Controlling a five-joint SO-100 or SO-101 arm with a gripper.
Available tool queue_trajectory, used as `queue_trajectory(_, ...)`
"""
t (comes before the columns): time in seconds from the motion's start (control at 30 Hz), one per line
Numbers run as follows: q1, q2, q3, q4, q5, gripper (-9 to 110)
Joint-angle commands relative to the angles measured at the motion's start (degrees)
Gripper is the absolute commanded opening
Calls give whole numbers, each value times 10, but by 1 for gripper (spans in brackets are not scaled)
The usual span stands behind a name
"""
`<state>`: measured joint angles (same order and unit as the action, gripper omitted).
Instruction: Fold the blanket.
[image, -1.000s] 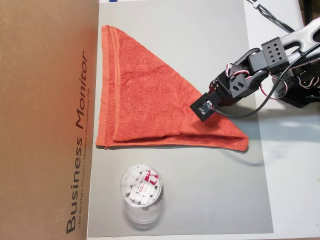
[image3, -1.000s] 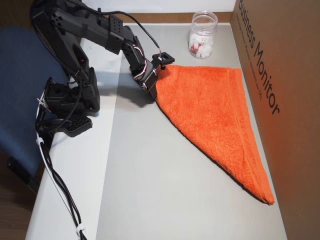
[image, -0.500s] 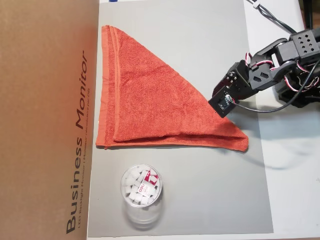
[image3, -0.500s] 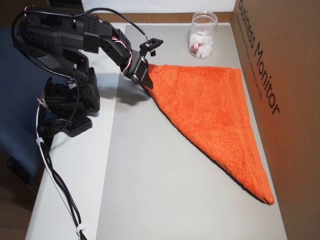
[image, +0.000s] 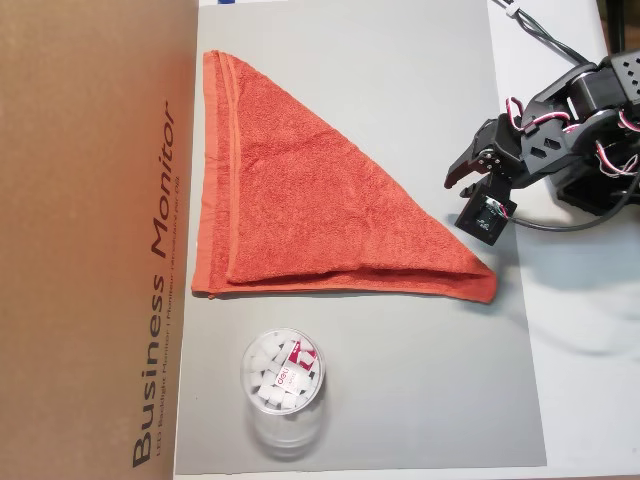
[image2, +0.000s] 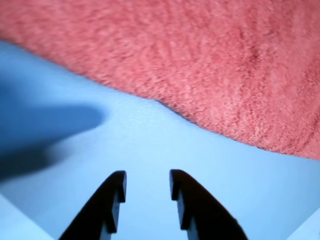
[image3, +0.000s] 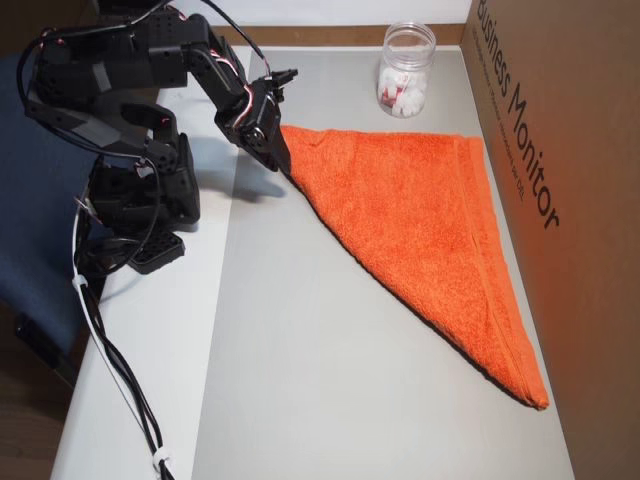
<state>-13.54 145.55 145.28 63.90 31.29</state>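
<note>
My gripper grabs the blanket's pointed corner (image: 484, 286) opposite the woven band next, to fold the blanket over onto its woven band (image: 214, 170).
The orange-red towel (image: 300, 210) lies folded into a triangle on the grey mat (image: 400, 390). Its woven band runs along the edge beside the cardboard box. In an overhead view it shows too (image3: 420, 210). My gripper (image: 458, 180) hovers just off the triangle's pointed corner nearest the arm, over bare mat. It also shows in the other overhead view (image3: 282, 160). In the wrist view the gripper (image2: 147, 176) has its two dark fingers apart with nothing between them, and the towel's edge (image2: 200, 60) lies just ahead.
A clear jar (image: 283, 385) of white pieces stands on the mat near the towel's corner by the box (image3: 405, 70). A tall cardboard box (image: 90, 240) walls off the mat's far side. The arm's base (image3: 130, 190) and cable (image3: 110, 360) sit on the white table.
</note>
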Motion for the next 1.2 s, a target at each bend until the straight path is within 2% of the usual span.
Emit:
queue_trajectory(0.0,-34,10,-41,33,-2,9)
queue_trajectory(0.3,-141,3,-33,27,-1,9)
queue_trajectory(0.47,-187,-66,-53,18,-1,9)
queue_trajectory(0.73,-239,-194,-87,-86,0,10)
queue_trajectory(1.17,-266,-244,-99,-89,0,10)
